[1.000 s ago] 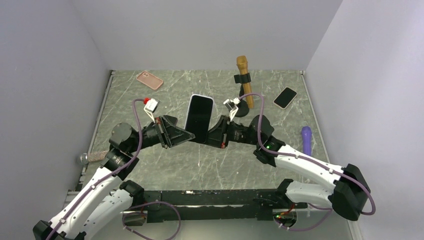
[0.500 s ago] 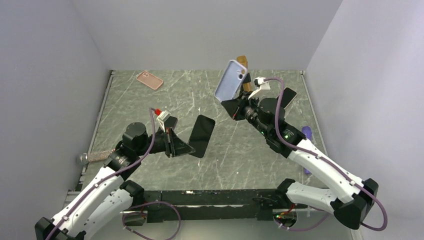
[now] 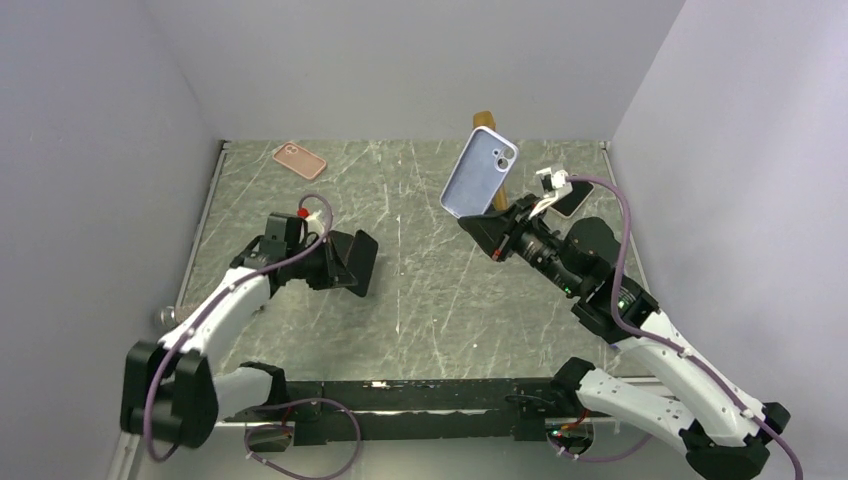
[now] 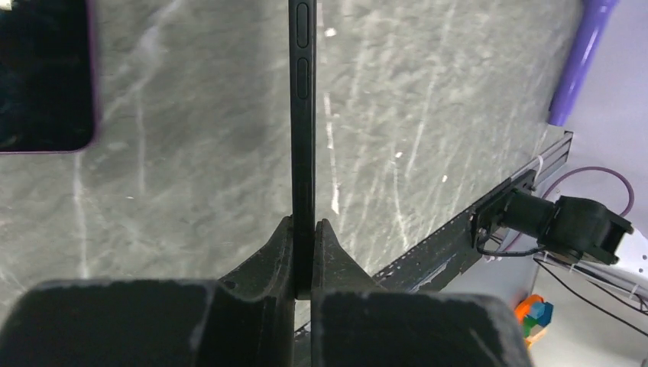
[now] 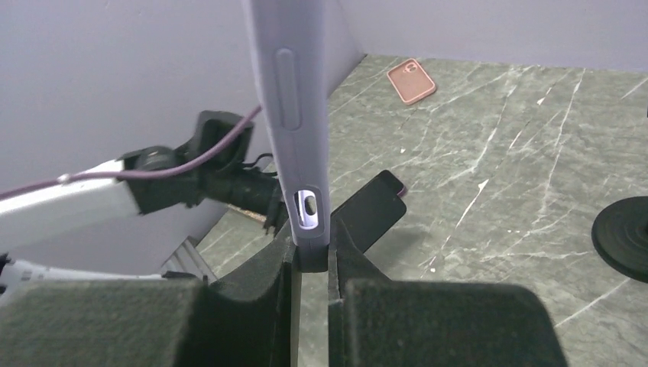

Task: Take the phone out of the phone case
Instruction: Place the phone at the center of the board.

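I should keep holding the phone with my left gripper, and lower it about 6 cm and move it about 5 cm outward before letting go. The phone is tilted above the table, so it would fall if I opened now.
The phone [image 3: 362, 258] is black and out of its case. My left gripper [image 3: 338, 265] is shut on its lower end and holds it on edge just above the table at the left. In the left wrist view it shows edge-on [image 4: 303, 115] between my left gripper's [image 4: 304, 233] jaws. The empty lavender phone case [image 3: 480, 172] is in the air at the back right, with my right gripper [image 3: 482, 222] shut on its lower end. In the right wrist view the case [image 5: 294, 115] stands upright in my right gripper [image 5: 312, 256], with the phone [image 5: 374, 210] behind it.
A pink case [image 3: 299, 160] lies at the back left. A second dark phone [image 3: 577, 197] lies at the back right, partly behind my right wrist. A tan handle [image 3: 484, 118] pokes out above the lavender case. A purple cylinder [image 4: 581, 61] lies at the right edge.
A second ago both grippers held the cased phone together at mid table. Since then the right gripper lifted the case away up and right, and the left carried the bare phone left.
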### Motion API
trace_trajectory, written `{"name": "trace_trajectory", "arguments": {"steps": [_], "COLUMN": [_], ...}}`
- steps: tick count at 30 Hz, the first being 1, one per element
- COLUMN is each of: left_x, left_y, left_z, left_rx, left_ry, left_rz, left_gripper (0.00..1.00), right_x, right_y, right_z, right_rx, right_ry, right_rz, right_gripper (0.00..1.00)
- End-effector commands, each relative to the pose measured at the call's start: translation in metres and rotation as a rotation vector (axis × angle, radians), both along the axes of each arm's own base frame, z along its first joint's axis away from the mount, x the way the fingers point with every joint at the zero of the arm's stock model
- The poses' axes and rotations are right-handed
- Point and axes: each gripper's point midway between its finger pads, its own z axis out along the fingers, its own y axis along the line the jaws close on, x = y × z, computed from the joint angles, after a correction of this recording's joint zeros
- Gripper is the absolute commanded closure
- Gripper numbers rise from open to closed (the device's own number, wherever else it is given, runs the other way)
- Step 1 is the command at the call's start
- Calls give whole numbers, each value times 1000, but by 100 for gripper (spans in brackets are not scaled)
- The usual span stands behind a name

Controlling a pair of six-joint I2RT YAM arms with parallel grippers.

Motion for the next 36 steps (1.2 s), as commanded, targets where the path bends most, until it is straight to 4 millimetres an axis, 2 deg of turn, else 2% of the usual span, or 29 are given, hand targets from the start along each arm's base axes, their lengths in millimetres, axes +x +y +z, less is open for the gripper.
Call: {"name": "trace_trajectory", "arguments": {"steps": [1, 4, 9, 13, 18, 21, 26, 33, 36], "left_x": [27, 32, 43, 52, 61, 59, 45, 37, 37], "left_y": [-2, -4, 7, 7, 7, 10, 19, 24, 27], "left_z": [6, -5, -31, -46, -57, -65, -76, -87, -87], "left_rx": [-61, -87, -85, -123, -113, -95, -36, -17, 3], "left_ry": [-44, 14, 99, 173, 209, 237, 281, 330, 324], "left_rz": [-91, -118, -84, -82, -63, -55, -28, -12, -5], "left_gripper": [100, 100, 100, 100, 100, 99, 87, 76, 68], "right_x": [-17, -21, -23, -23, -22, -22, -26, -25, -25], "right_y": [-3, -3, -2, 0, 3, 6, 5, 7, 9], "right_z": [17, 19, 19, 17, 16, 15, 16, 17, 16], "right_rx": [13, 16, 20, 18, 21, 22, 28, 29, 35], "right_ry": [-53, -63, -77, -78, -84, -77, -78, -77, -73], "right_rz": [53, 70, 83, 91, 102, 112, 119, 125, 133], "right_gripper": [100, 100, 100, 100, 100, 100, 100, 100, 100]}}
